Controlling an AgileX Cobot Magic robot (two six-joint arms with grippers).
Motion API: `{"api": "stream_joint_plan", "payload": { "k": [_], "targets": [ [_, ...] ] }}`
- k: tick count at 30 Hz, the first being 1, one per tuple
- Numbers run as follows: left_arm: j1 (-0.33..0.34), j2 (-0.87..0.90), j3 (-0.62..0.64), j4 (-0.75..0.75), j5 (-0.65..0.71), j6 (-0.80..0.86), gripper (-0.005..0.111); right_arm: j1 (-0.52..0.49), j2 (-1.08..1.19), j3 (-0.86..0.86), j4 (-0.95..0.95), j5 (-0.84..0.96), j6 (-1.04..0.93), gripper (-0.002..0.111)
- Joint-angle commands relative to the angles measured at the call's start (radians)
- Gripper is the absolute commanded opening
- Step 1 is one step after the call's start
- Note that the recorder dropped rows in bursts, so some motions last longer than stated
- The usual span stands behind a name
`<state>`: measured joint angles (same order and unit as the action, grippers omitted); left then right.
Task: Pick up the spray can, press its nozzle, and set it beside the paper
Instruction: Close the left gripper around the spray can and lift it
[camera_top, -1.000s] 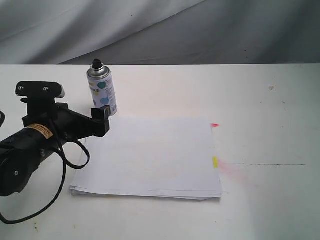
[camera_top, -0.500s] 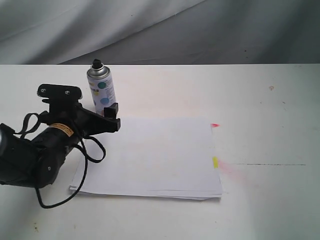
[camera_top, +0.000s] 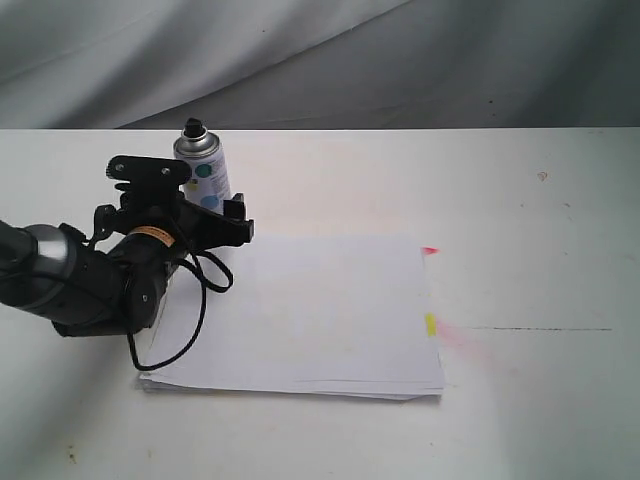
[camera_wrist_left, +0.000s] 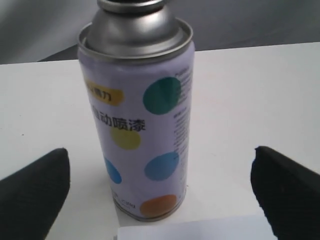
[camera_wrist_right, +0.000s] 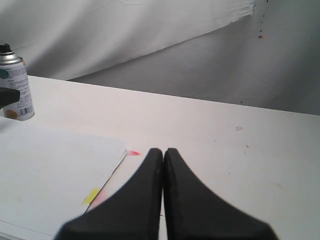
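The spray can's nozzle must stay free to be pressed, so my left gripper should next grab its labeled body (camera_top: 208, 183).
The spray can (camera_top: 205, 168) stands upright just off the paper's far left corner, its black nozzle (camera_top: 192, 127) on top. The paper (camera_top: 320, 310) lies flat in the middle of the table, with red and yellow tabs on its right edge. My left gripper (camera_top: 220, 208) is open right at the can, low on its body. In the left wrist view the can (camera_wrist_left: 137, 115) stands between the two black fingers (camera_wrist_left: 35, 195), touching neither; its nozzle is cut off there. My right gripper (camera_wrist_right: 163, 152) is shut and empty, hanging off the paper's (camera_wrist_right: 50, 175) tabbed edge, far from the can (camera_wrist_right: 15, 87).
A grey cloth backdrop (camera_top: 400, 60) hangs behind the table's far edge. A pink spray stain (camera_top: 470, 345) marks the table right of the paper. The left arm's cable (camera_top: 195, 320) loops over the paper's left side. The right arm is outside the exterior view.
My left arm has swung right and away from the camera, bringing its open fingers up to the can's lower body. The can and paper have not moved.
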<state>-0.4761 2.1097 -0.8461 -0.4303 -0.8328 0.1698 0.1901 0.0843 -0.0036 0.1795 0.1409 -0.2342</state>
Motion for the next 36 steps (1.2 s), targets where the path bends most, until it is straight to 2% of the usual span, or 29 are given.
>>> {"api": "stream_joint_plan", "payload": {
  "k": [1,10,23,33,36],
  "targets": [
    [0.048,0.023,-0.056,-0.01,0.068,0.01,0.091,-0.001,0.001,0.004,-0.006,-0.005,0.003,0.0],
    [0.112,0.072,-0.139,0.046,0.134,-0.01,0.091,-0.001,0.001,0.004,-0.006,-0.005,0.003,0.0],
    [0.116,0.172,-0.254,0.089,0.134,-0.005,0.091,-0.001,0.001,0.004,-0.006,-0.005,0.003,0.0],
    [0.116,0.172,-0.254,0.095,0.123,-0.002,0.091,-0.001,0.001,0.004,-0.006,-0.005,0.003,0.0],
    [0.116,0.172,-0.254,0.095,0.118,-0.003,0.086,-0.001,0.001,0.004,-0.006,-0.005,0.003,0.0]
  ]
}}
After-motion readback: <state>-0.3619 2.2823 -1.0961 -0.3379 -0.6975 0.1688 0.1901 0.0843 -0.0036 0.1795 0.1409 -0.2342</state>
